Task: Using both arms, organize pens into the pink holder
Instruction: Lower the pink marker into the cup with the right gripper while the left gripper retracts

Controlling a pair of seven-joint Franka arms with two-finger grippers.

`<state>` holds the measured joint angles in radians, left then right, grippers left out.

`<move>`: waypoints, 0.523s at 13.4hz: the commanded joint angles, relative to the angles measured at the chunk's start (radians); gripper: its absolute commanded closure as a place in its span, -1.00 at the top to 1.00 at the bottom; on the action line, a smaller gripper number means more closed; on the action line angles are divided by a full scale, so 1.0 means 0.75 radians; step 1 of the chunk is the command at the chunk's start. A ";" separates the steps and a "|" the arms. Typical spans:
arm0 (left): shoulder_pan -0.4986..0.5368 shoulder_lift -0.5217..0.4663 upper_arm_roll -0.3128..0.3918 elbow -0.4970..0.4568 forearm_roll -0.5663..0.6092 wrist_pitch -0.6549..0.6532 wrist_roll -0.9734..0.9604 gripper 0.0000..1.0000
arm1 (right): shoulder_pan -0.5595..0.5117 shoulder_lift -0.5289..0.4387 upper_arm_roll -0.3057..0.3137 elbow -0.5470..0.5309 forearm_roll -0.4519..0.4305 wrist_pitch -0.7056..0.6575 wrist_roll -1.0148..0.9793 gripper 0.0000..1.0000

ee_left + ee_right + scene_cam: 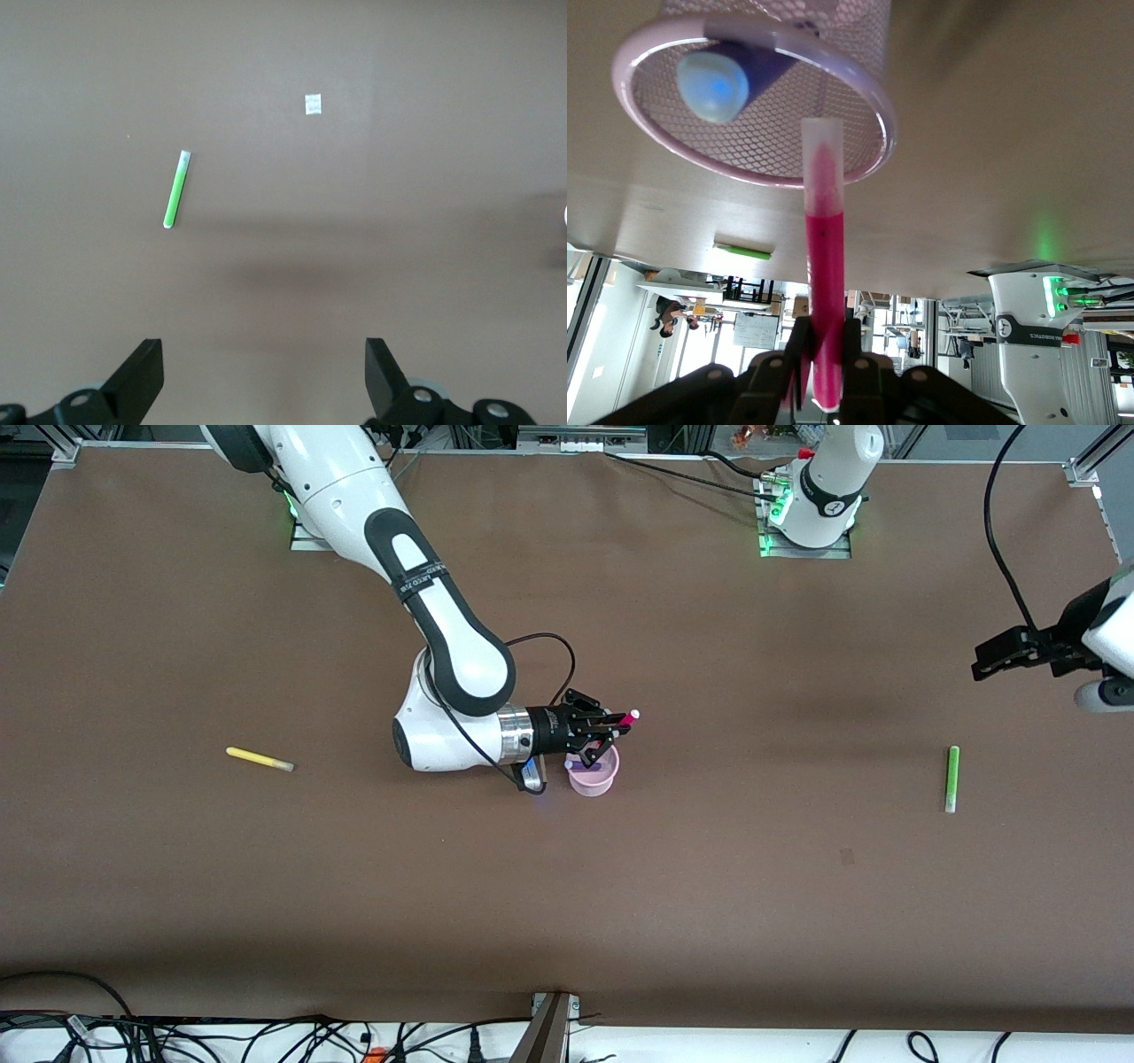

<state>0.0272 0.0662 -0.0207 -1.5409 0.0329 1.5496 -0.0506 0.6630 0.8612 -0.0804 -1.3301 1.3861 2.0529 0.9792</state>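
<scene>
The magenta-pink pen's clear end reaches inside the pink holder's rim in the right wrist view. The pen would rest inside, so it is time now for my right gripper to open.
The pink holder point(594, 777) stands mid-table; its mesh wall and rolled rim point(873, 97) show in the right wrist view. A purple pen point(581, 763) leans inside it, pale end up point(713, 84). My right gripper point(615, 730) hangs just above the holder's rim, shut on a magenta-pink pen point(628, 717), whose clear end point(822, 142) points at the rim. The yellow pen point(259, 759) lies toward the right arm's end of the table. The green pen point(951, 778) lies toward the left arm's end. My left gripper point(1005, 657) hovers open above the table near the green pen point(175, 189), fingers point(142, 372) empty.
A small white patch point(313, 104) is on the brown table point(709, 886). Cables point(266, 1036) run along the table edge nearest the front camera. The arm bases point(819, 505) stand along the table's edge farthest from that camera.
</scene>
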 commanded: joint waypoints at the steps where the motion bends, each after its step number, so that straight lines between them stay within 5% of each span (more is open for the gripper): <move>1: -0.079 -0.229 0.030 -0.283 0.078 0.141 -0.020 1.00 | 0.018 0.009 -0.011 0.006 0.029 0.010 -0.029 -0.86; 7: -0.083 -0.199 0.011 -0.216 0.064 0.040 -0.016 1.00 | 0.006 0.016 -0.011 0.004 0.027 -0.005 -0.101 -0.79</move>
<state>-0.0205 -0.0751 -0.0134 -1.6990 0.0605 1.5855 -0.0565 0.6663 0.8702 -0.0813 -1.3300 1.3861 2.0532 0.9343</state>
